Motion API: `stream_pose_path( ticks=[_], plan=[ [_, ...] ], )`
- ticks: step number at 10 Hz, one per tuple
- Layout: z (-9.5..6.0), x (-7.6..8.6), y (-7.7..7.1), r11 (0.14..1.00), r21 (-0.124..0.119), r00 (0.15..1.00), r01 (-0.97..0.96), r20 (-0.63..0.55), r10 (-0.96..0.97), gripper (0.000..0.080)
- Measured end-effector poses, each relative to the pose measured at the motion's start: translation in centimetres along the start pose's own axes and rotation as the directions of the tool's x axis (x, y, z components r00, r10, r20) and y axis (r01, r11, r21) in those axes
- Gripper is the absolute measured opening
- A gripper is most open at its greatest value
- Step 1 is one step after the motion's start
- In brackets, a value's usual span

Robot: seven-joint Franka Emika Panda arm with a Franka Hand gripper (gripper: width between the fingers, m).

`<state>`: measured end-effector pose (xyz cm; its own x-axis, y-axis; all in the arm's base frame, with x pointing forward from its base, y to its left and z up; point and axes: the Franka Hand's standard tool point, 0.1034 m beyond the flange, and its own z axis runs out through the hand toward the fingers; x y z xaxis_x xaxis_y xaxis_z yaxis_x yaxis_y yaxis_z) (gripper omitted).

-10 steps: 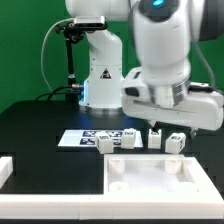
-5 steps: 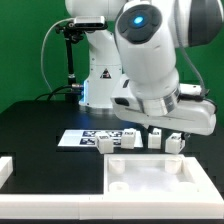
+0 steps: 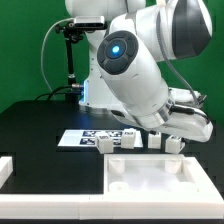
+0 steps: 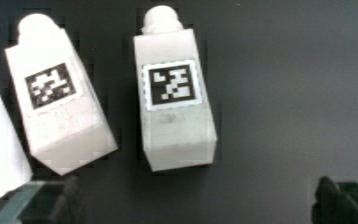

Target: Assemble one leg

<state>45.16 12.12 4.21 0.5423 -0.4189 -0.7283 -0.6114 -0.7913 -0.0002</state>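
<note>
The tagged leg still has bare black tabletop between it and my fingers. My gripper should move about 4 cm toward that leg and lower about 3 cm first, and then close on it.
Four white legs lie in a row behind the panel in the exterior view: one [image 3: 107, 144], a second [image 3: 130, 140], a third [image 3: 155, 140] and a fourth [image 3: 175, 143]. The arm's bulk hangs over the two on the exterior view's right and hides the fingertips there. In the wrist view two legs lie on the black table, one [image 4: 176, 98] with its tag facing the camera and its peg end pointing away, the other [image 4: 55, 98] beside it. My gripper [image 4: 185, 205] is open and empty, with a dark finger [image 4: 23, 205] on each side, short of both legs.
The large square white panel [image 3: 150, 182] with a raised rim lies in front of the legs. The marker board [image 3: 82, 138] lies behind the legs, at the exterior view's left. A white bracket [image 3: 10, 166] sits at the left edge. The robot base [image 3: 100, 80] stands at the back.
The arm has swung and rolled toward the exterior view's left, and the gripper has turned but stayed over the right-hand legs. The legs and panel have not moved.
</note>
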Motion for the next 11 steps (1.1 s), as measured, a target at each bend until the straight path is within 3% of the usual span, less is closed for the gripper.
stream_pose_path(
  ticks=[2,5,7,11],
  plan=[
    [0.3,0.0,0.0,1.000,0.003,1.000,-0.003,0.002,0.003,0.0649],
    [3.5,-0.6,-0.1,1.000,-0.013,0.999,-0.014,0.051,0.015,0.0649],
    [3.9,-0.5,-0.1,0.999,-0.022,0.998,-0.028,0.056,0.029,0.0649],
    [4.2,-0.3,0.1,0.999,-0.011,0.998,-0.039,0.056,0.040,0.0649]
  ],
)
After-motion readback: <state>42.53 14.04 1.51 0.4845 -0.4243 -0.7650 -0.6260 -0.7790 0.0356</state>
